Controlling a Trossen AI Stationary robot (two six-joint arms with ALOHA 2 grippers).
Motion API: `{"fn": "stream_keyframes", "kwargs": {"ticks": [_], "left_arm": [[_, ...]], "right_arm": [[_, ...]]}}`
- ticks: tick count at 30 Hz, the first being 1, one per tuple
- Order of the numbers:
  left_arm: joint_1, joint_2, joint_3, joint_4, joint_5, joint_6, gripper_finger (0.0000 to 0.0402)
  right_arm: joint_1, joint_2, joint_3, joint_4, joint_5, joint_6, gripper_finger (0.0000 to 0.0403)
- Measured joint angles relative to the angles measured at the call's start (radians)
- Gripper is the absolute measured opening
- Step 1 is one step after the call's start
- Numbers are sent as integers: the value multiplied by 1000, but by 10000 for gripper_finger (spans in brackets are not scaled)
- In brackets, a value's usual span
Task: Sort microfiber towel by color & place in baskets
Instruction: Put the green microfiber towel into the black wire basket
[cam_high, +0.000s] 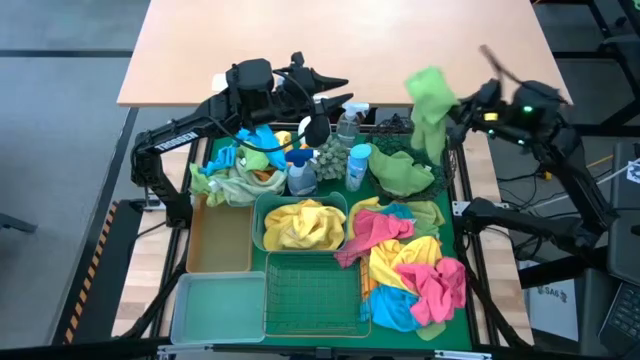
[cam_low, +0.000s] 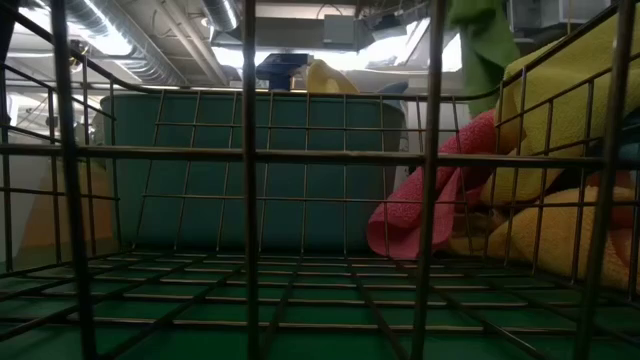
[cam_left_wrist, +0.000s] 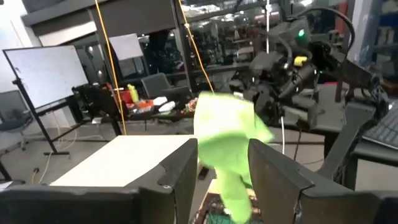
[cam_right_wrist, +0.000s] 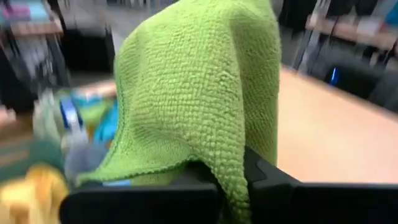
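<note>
The lime-green towel (cam_high: 430, 100) hangs in the air with its lower end above the black mesh basket (cam_high: 383, 127), so I should lower it only a little before my right gripper lets go and drops it in.
My right gripper (cam_high: 455, 108) is shut on a lime-green towel (cam_high: 430, 100), held up over the round black mesh basket (cam_high: 383, 127), where more green towels (cam_high: 403, 172) lie. My left gripper (cam_high: 338, 90) hovers open and level above the spray bottles, nothing between its fingers (cam_left_wrist: 180, 174); the green towel (cam_left_wrist: 227, 143) shows beyond them. The teal tub (cam_high: 258, 205) holds yellow towels (cam_high: 300, 225). Pink, yellow and blue towels (cam_high: 410, 265) are piled at the right. A blue and green heap (cam_high: 240, 165) lies at the left. My right gripper holds the green towel at its upper part (cam_right_wrist: 217, 168). The cloth drapes over the fingers and hides the place of contact. The towel is lifted clear and hangs slack, its lower end (cam_high: 432, 140) above the black basket.
The tan tray (cam_high: 220, 240), the clear pale bin (cam_high: 215, 305) and the green wire basket (cam_high: 312, 295) stand along the near side. Spray bottles (cam_high: 300, 172) (cam_high: 357, 165) stand in the middle. The bare wooden tabletop (cam_high: 340, 40) stretches beyond.
</note>
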Motion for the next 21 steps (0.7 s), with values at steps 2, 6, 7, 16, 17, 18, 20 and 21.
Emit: {"fn": "stream_keyframes", "kwargs": {"ticks": [2,6,7,16,17,18,20,21], "left_arm": [[0,0,0,-4,0,0,134],[0,0,0,-13,0,0,133],[0,0,0,-25,0,0,133],[16,-33,0,-325,-58,-9,133],[23,-43,0,-382,-61,-19,133],[31,-51,0,-446,-60,-31,133],[46,-60,1,-561,-60,-50,133],[53,-63,1,-626,-60,-56,133]], "right_arm": [[1,16,0,-56,24,0,9],[1,49,-2,-146,52,0,17],[1,57,-2,-162,60,1,19],[1,123,-2,-222,84,3,73],[1,130,-2,-222,83,3,87],[2,136,-2,-223,82,3,102],[2,146,-2,-227,81,4,132],[2,149,-2,-233,82,4,147]]}}
